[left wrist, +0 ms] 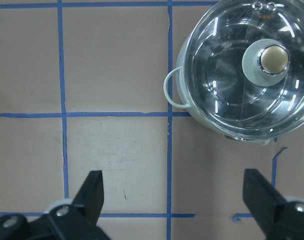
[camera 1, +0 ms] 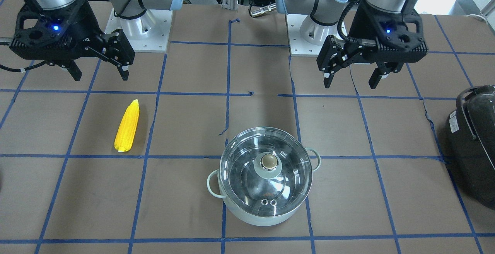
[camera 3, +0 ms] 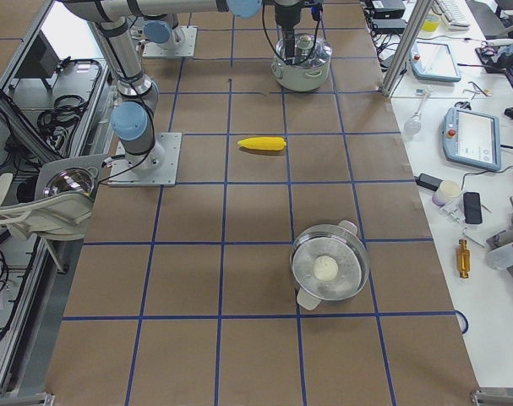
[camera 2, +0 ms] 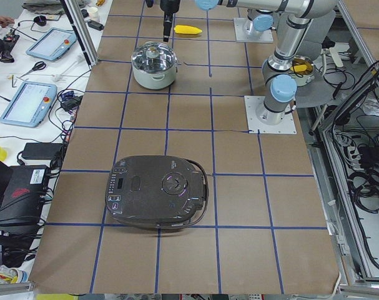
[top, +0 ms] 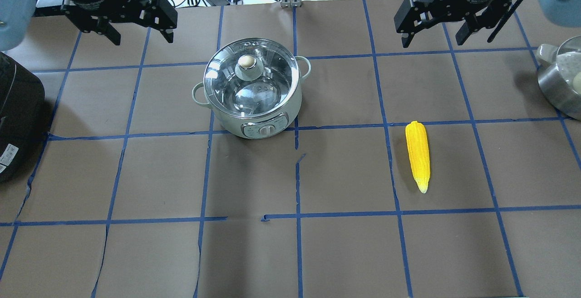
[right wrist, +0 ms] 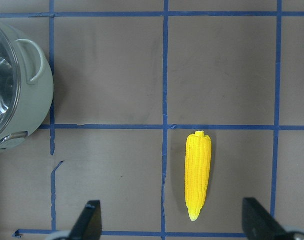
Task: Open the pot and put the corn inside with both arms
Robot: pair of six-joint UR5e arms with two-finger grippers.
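Next, my left gripper grabs the glass lid by its metal knob (camera 1: 269, 161) to open the pot (camera 1: 263, 217) for the corn.
The mint-green pot (camera 1: 263, 217) stands mid-table with its glass lid (camera 1: 247, 169) on and the metal knob (camera 1: 269, 161) on top. It also shows in the overhead view (top: 272, 121) and the left wrist view (left wrist: 184, 95). The yellow corn (camera 1: 127, 126) lies flat on the brown table, apart from the pot, and shows in the overhead view (top: 418, 153) and the right wrist view (right wrist: 198, 175). My left gripper (camera 1: 351, 83) hangs open and empty above the table, to the side of the pot. My right gripper (camera 1: 100, 77) hangs open and empty above the table, near the corn.
A large black appliance (top: 16, 121) with a handle sits at the table's end on my left. A steel pan (top: 560, 85) holding a white round thing sits at my right end. Blue tape lines (top: 297, 128) grid the brown table.
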